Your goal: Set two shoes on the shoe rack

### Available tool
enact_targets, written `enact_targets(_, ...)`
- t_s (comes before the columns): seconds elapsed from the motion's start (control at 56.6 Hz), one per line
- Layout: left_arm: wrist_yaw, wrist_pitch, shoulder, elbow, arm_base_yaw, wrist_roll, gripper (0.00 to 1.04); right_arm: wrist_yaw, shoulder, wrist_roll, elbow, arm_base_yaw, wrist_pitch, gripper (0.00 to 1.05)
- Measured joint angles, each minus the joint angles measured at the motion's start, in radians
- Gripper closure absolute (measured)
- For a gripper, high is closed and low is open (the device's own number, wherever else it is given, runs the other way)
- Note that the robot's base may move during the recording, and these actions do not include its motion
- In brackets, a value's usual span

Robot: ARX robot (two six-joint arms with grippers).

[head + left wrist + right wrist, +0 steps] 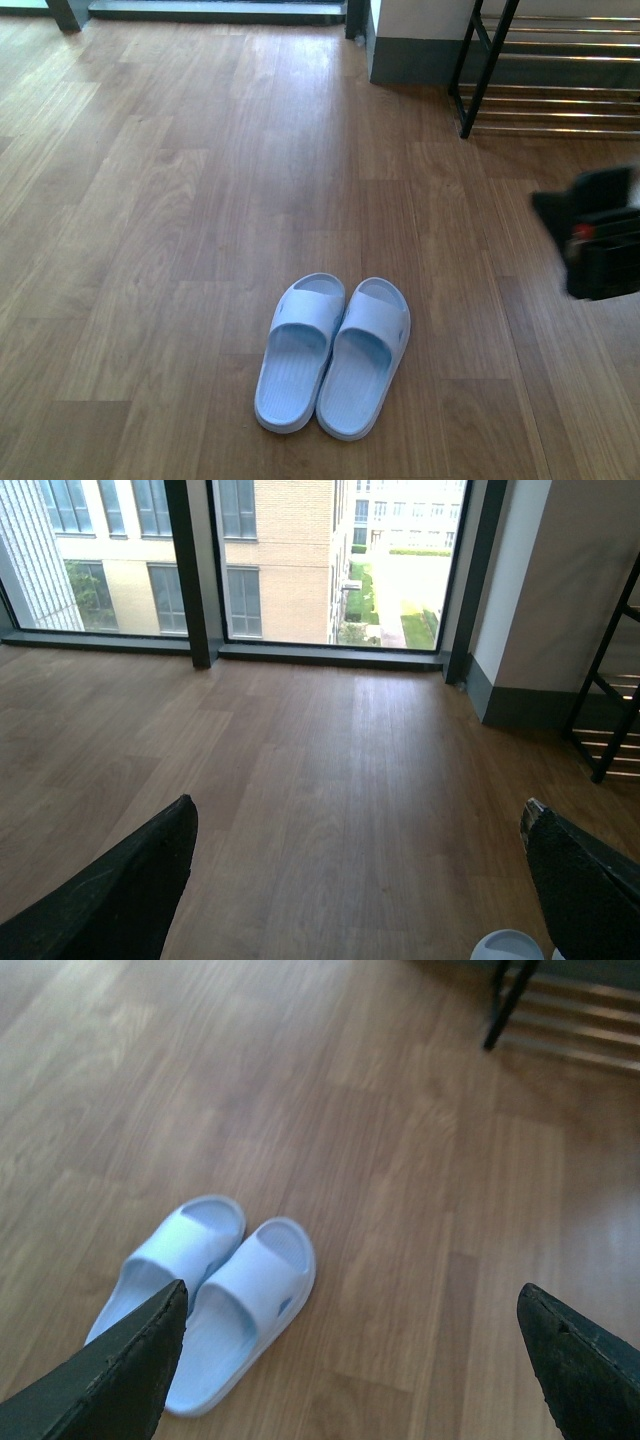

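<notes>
The neighbouring slide (366,355) presses against the inner side of the strap. My left gripper should next grab one slide by the outer side of its strap (281,312).
Two pale blue slides, the only shoes in view, lie side by side on the wood floor, the left one (298,350) touching the right one (365,358). The right wrist view shows the pair (245,1295) too. The shoe rack (487,70), black-framed with chrome bars, stands at the far right against the wall. My right gripper (595,235) is a dark blur at the right edge, off to the right of the slides. It hangs open (350,1295) above bare floor beside them. My left gripper (358,805) is open over bare floor, with a slide's tip (508,946) near one finger.
A white wall corner with a grey skirting (410,55) stands just left of the rack. Floor-to-ceiling windows (330,560) with dark frames close off the far side. Wood floor (180,200) stretches to the left and ahead of the slides.
</notes>
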Motion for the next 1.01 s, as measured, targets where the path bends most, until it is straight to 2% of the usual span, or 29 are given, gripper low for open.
enact_targets(0.212,0.0,0.0,0.0,0.0,0.0,0.0,0.09,-0.008,0.573,-0.061,0.285,0.05,0.008,0.09)
enact_targets(0.354,0.0,0.0,0.0,0.0,0.0,0.0,0.09,-0.022,0.777,-0.087,0.416,0.05,-0.019,0.09)
enact_targets(0.69,0.0,0.0,0.0,0.0,0.0,0.0,0.09,-0.052,1.092,-0.108,0.658,0.033,-0.073,0.09)
enact_targets(1.008,0.0,0.0,0.0,0.0,0.0,0.0,0.09,-0.09,1.225,-0.074,0.819,0.027,-0.122,0.09)
